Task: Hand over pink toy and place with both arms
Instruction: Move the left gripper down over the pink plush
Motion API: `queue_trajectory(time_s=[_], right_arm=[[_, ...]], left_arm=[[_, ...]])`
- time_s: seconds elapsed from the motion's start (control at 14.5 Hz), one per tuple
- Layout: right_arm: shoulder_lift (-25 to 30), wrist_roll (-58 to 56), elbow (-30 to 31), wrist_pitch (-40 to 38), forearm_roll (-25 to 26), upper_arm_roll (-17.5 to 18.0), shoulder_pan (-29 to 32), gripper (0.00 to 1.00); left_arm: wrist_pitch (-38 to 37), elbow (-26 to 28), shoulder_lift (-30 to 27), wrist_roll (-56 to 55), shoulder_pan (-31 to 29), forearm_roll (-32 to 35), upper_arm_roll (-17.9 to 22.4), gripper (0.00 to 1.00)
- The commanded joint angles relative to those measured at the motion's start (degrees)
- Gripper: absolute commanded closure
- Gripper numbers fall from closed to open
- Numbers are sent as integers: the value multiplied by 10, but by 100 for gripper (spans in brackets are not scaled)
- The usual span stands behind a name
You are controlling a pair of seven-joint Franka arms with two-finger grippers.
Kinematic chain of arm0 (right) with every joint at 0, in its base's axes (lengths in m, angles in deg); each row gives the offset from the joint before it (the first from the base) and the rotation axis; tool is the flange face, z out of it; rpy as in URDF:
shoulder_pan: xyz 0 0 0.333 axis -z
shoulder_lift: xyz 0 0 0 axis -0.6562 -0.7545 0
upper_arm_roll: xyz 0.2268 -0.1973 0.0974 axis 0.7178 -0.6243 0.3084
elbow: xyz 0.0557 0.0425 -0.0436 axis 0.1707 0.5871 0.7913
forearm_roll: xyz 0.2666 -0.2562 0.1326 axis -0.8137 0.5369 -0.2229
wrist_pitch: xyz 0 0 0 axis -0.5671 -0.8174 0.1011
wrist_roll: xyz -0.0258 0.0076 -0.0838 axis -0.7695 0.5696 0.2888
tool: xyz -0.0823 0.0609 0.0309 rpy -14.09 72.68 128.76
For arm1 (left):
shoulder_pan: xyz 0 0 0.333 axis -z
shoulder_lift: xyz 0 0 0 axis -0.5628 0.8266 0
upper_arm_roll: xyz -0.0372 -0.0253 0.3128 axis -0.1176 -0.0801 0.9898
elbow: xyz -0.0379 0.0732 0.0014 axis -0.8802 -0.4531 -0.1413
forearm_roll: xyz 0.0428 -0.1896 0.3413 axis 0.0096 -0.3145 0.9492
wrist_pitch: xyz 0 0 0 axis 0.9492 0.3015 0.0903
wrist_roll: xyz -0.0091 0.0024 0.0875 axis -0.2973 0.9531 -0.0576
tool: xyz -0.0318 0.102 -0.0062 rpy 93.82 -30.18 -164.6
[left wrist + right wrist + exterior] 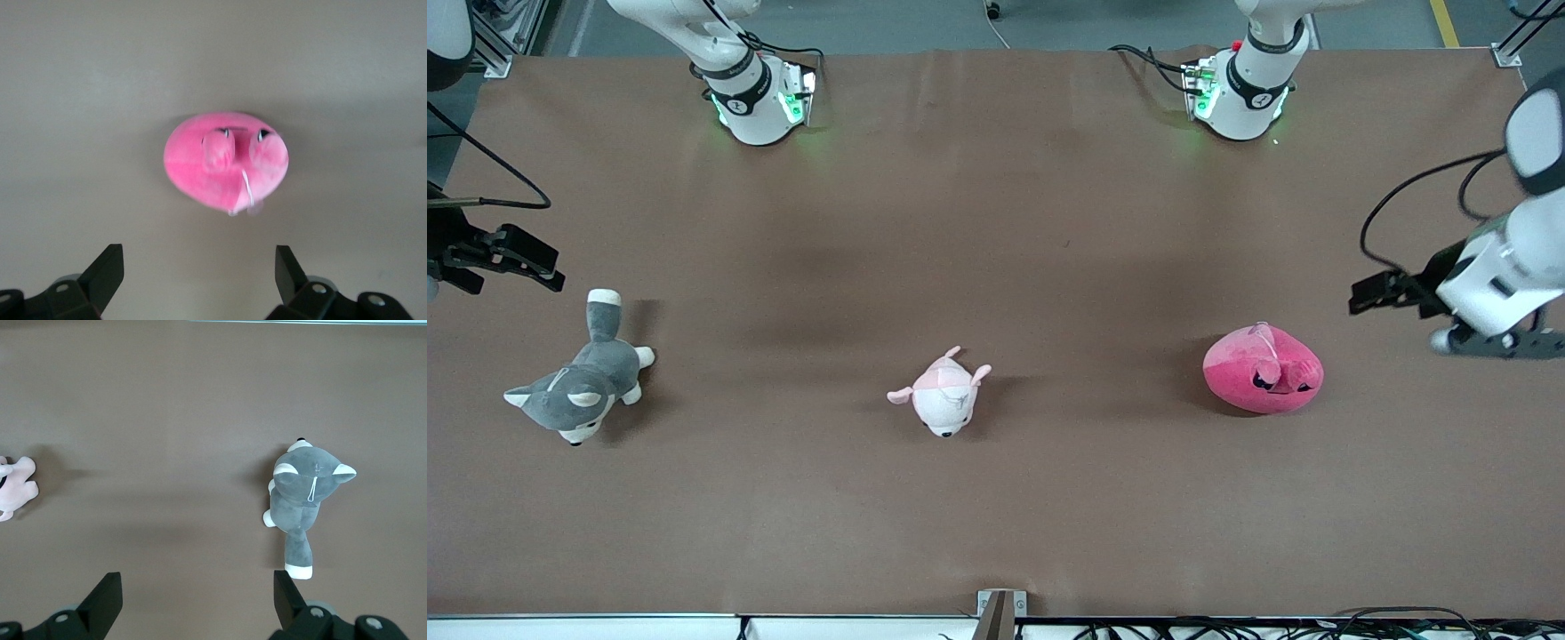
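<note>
The pink toy should be gripped next by one rounded ear with my left gripper. The pink toy's other ear then stays free for my right gripper.
The pink toy (pixel 1263 369), a round magenta plush blob with black eyes, lies on the brown table toward the left arm's end. It also shows in the left wrist view (pixel 225 162). My left gripper (pixel 1374 293) hangs in the air over the table's edge at that end, beside the toy and not touching it. In its wrist view it (pixel 199 267) is open and empty. My right gripper (pixel 525 262) waits in the air over the right arm's end of the table, above the husky's tail. It (pixel 198 590) is open and empty.
A grey-and-white husky plush (pixel 578 387) lies toward the right arm's end and shows in the right wrist view (pixel 307 490). A small pale pink-and-white plush animal (pixel 943 400) lies mid-table, also at the edge of the right wrist view (pixel 15 490). The brown table cover (pixel 996 222) spans the scene.
</note>
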Motion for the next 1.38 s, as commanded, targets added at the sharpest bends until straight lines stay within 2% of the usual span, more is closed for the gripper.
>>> queue_trajectory(time_s=[0.0,0.34,0.76,0.83,0.96,1.1,1.17,1.31], right_arm=[[10,-6,8,-3,9,-1,-4,0],[9,-5,8,-1,7,0,-14,0],[4,-5,7,2,9,-1,-18,0],[4,-5,8,0,9,-2,-16,0],[2,-6,11,-1,9,-2,-16,0],[-3,-5,11,-5,9,-2,-22,0],[-3,-5,10,-4,9,-1,-23,0],[0,-5,9,-6,9,-1,-23,0]], left_arm=[[54,19,32,-21,19,6,0,0],[124,18,99,-40,27,15,1,0],[141,15,123,-40,20,15,2,0],[141,14,127,-41,19,15,3,3],[141,14,129,-42,18,13,4,15],[141,15,129,-61,15,13,4,32],[141,16,129,-69,15,13,4,44],[141,16,132,-87,19,14,4,83]])
